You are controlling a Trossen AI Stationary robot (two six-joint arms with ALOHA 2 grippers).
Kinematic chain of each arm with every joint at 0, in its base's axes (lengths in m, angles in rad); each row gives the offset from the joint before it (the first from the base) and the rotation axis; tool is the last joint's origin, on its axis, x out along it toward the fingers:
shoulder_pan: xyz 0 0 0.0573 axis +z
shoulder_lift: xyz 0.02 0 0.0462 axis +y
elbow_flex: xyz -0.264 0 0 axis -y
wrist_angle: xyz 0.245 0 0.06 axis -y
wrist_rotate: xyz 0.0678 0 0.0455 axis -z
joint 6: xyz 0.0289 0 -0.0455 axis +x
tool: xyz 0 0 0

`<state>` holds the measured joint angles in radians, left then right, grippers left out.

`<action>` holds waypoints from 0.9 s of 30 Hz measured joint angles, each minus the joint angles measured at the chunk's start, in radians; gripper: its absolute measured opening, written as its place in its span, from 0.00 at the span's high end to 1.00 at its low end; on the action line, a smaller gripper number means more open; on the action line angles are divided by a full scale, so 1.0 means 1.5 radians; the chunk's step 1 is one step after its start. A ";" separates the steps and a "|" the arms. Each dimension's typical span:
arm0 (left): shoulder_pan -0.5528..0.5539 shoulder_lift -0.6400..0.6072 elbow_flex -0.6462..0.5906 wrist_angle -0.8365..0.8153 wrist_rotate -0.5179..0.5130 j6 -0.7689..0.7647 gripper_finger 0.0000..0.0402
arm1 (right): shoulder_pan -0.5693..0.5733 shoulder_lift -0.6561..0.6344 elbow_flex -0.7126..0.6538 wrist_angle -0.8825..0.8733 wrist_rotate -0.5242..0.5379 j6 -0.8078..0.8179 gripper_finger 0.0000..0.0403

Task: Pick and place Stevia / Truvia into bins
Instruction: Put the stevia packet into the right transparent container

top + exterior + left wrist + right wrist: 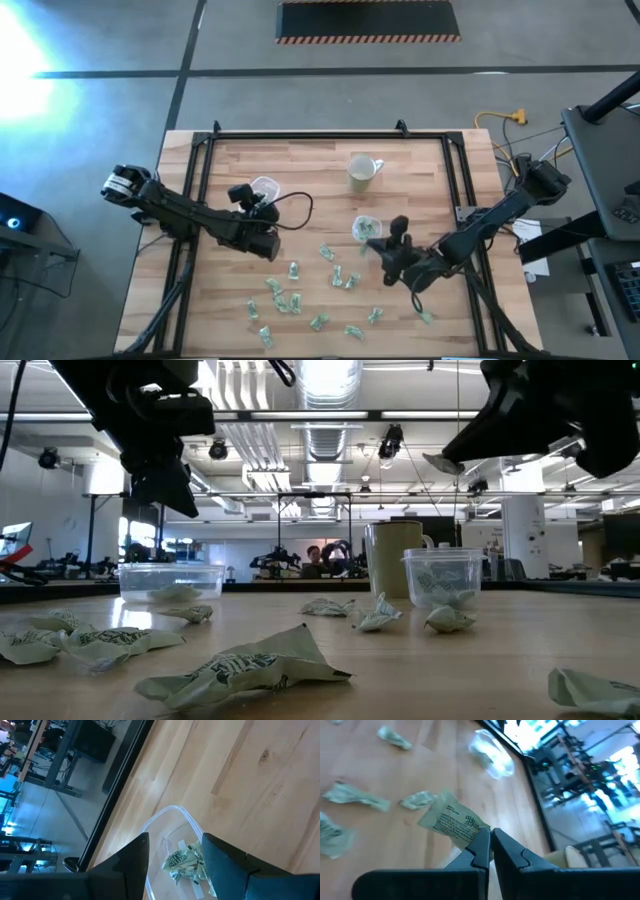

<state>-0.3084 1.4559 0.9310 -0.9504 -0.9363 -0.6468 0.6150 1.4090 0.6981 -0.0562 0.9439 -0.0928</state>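
Note:
My right gripper is holding the packet and needs to keep holding it until I lower it about 5 cm, because it's too early to let go while the packet's loose end hangs past the smaller clear cup's near rim (365, 242).
Several green-and-white Stevia packets (295, 295) lie scattered flat on the near half of the wooden table. My left gripper (176, 840) hangs open above the wider clear bin (170, 817), which has crumpled packets (184, 864) in it; this bin stands left of the table's middle (265, 187). My right gripper (489, 836) is shut on one packet (452, 820). It hovers beside the smaller clear cup (366, 228), which also has packets in it (443, 582). In the low view the held packet (440, 463) hangs in the air above that cup. My right gripper pinches the packet by one end (479, 831) between its two fingertips. The fingers come slanting down from the table's right side. The packet is lifted clear of the table and sticks out beyond the fingertips, its free end (432, 817) tilted slightly.
A pale mug (362, 172) with a handle stands beyond the small cup, toward the far edge. A black frame (300, 137) borders the table's far and side edges. Loose packets (245, 665) lie close to the near edge. The table's far left part holds the wider clear bin.

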 joint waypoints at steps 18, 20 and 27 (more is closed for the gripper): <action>0.000 0.000 0.000 0.000 -0.001 0.000 0.59 | -0.081 0.004 -0.026 -0.081 0.001 0.125 0.98; 0.000 0.000 0.000 0.000 -0.001 0.000 0.59 | -0.084 0.004 -0.030 -0.081 -0.001 0.127 0.98; 0.000 0.000 0.000 0.000 -0.001 0.000 0.59 | -0.086 0.004 -0.033 -0.080 -0.005 0.132 0.98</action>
<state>-0.3084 1.4559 0.9310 -0.9508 -0.9381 -0.6464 0.4861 1.4155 0.6485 -0.1768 0.9369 0.1052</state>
